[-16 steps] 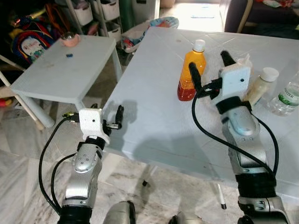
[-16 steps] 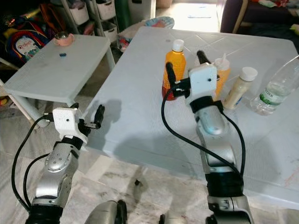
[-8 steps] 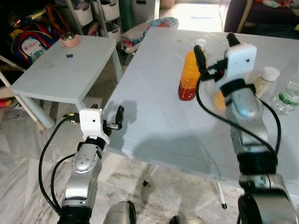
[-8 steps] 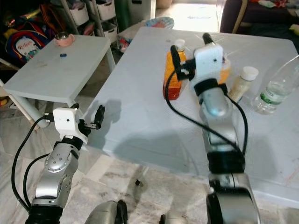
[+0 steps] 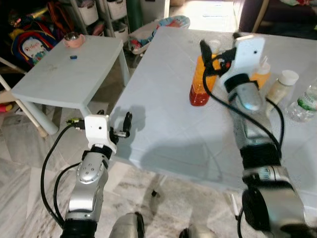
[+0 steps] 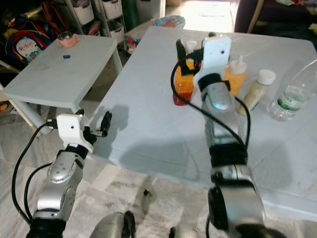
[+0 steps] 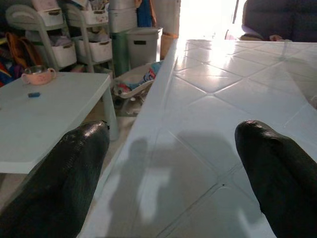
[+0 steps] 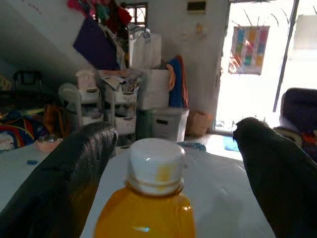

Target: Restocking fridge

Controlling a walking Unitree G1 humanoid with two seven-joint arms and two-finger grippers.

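Note:
The orange juice bottle has a neck just under its white cap. My right gripper should grab the bottle by that neck next, to restock the fridge.
An orange juice bottle (image 5: 199,83) with a white cap (image 8: 156,165) stands upright on the big white table (image 5: 163,119). My right gripper (image 5: 218,43) is up at the bottle's top, open, with one black finger (image 8: 74,173) on each side of the cap and not touching it. My left gripper (image 5: 122,130) hovers at the table's near left edge, open, with nothing between its fingers (image 7: 69,183).
To the right of the juice stand a yellow squeeze bottle (image 5: 261,74), a cream bottle with a white cap (image 5: 281,85) and a clear water bottle (image 5: 307,99). A low white side table (image 5: 64,74) carrying a pink bowl (image 5: 74,40) stands to the left. Shelves with bins (image 7: 54,49) line the back.
My right gripper moved across from beside the juice bottle's upper part, so that it now straddles the cap. The left arm has stayed still.

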